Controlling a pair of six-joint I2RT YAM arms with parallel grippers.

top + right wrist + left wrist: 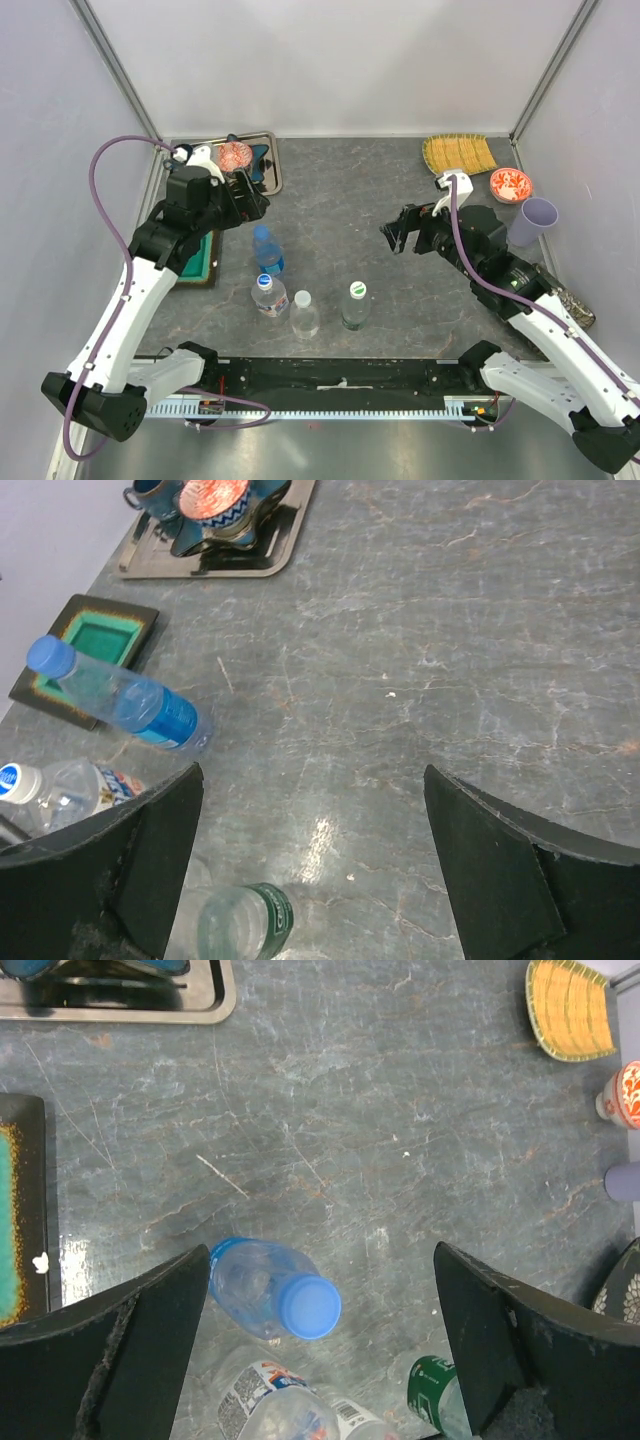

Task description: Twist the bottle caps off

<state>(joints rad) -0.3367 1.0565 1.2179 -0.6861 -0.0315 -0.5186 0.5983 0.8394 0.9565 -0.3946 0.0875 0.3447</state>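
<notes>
My right gripper should next grab the greenish bottle's capped top (357,290). My left gripper can then hold its free body for unscrewing.
Four bottles stand capped near the table's front middle. The blue-tinted bottle (267,250) is farthest back, with the clear labelled bottle (269,295), the plain clear bottle (304,314) and the greenish bottle (355,305) in front of it. My left gripper (255,195) hovers open above and behind the blue bottle, whose blue cap (308,1306) shows low between the fingers of that gripper (320,1260). My right gripper (393,237) hangs open to the right of the bottles; the greenish bottle (240,920) lies near its left finger (150,860). Neither gripper touches anything.
A metal tray (276,165) with cups sits at the back left, and a green-and-black square dish (203,262) lies under the left arm. At the back right are a yellow woven plate (458,153), a red-white bowl (511,184) and a lilac cup (533,220).
</notes>
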